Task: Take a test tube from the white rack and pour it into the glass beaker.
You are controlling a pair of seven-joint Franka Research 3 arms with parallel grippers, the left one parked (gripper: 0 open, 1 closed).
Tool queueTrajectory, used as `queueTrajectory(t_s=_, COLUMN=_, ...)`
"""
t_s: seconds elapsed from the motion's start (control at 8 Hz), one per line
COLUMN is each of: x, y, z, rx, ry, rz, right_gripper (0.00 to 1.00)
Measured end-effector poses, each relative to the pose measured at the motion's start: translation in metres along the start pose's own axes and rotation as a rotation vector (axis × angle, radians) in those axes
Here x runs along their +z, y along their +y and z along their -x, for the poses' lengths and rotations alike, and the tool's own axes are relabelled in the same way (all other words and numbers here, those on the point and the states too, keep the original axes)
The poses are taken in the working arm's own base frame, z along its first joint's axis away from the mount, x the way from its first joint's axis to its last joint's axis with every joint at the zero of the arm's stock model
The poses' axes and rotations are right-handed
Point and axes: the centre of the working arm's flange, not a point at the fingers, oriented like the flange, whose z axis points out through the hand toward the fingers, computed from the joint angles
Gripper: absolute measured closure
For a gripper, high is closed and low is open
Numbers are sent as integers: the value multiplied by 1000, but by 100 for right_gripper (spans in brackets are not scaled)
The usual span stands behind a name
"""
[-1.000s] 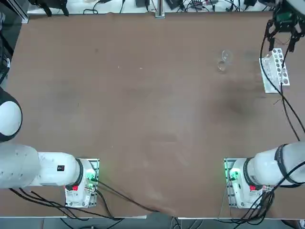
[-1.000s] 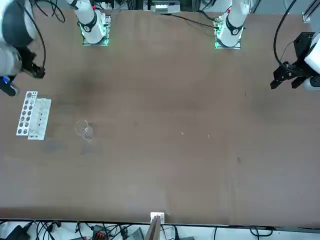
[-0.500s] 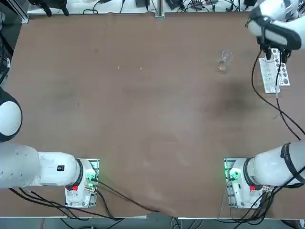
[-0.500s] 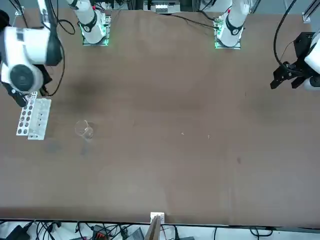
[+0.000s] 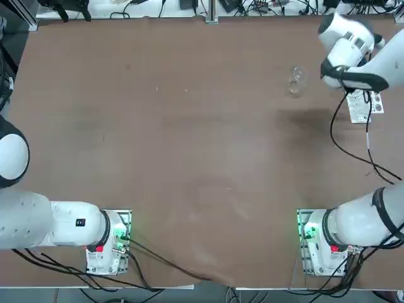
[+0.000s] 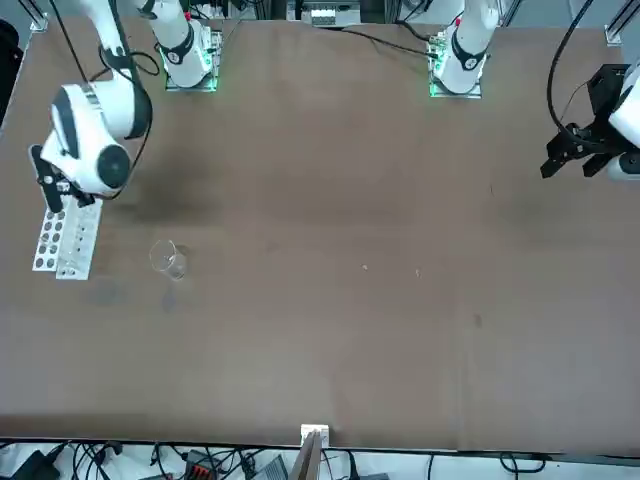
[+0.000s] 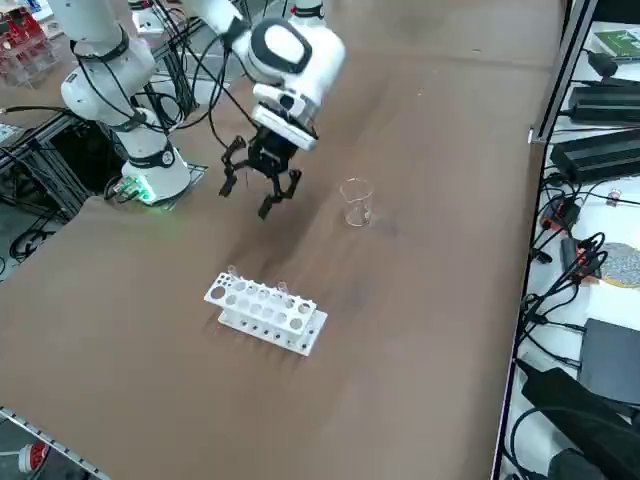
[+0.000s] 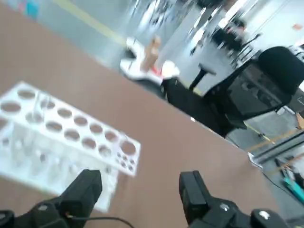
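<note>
I next need to grab the thin clear test tube by its upper part (image 8: 45, 101) with my right gripper, so that I can pour it into the glass beaker.
The white rack (image 7: 265, 312) lies near the table's right edge, also seen in the top view (image 5: 364, 108), the front view (image 6: 66, 240) and the right wrist view (image 8: 61, 137). A thin clear test tube (image 7: 282, 290) stands up out of one of its holes. The glass beaker (image 7: 355, 201) stands a short way to the rack's left, upright and apart from it (image 5: 297, 80) (image 6: 168, 259). My right gripper (image 7: 258, 192) hangs open and empty above the table, beside the rack and clear of it. The wrist view shows its fingers (image 8: 140, 183) apart, with the rack beyond them.
The table's right edge (image 5: 399, 126) runs close to the rack. Black boxes and cables (image 7: 600, 150) sit on a shelf past that edge. The arm's own cable (image 5: 353, 151) trails over the table toward its base (image 5: 319, 243).
My right arm has swung in from the far right corner, and its wrist now covers the rack's far end. The gripper has stayed open. Rack and beaker have not moved.
</note>
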Motion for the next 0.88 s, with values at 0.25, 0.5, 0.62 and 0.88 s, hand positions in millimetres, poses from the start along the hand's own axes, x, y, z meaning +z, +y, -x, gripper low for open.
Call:
queueTrajectory(t_s=0.25, x=20, y=-22, z=31, rx=130, ry=133, rz=5, right_gripper=0)
queueTrajectory(t_s=0.5, x=41, y=-32, z=48, rx=205, ry=247, rz=28, right_gripper=0)
queueTrajectory(t_s=0.62, x=51, y=-36, z=57, rx=238, ry=295, rz=29, right_gripper=0)
queueTrajectory(t_s=0.88, x=70, y=-44, z=72, rx=300, ry=367, rz=18, right_gripper=0)
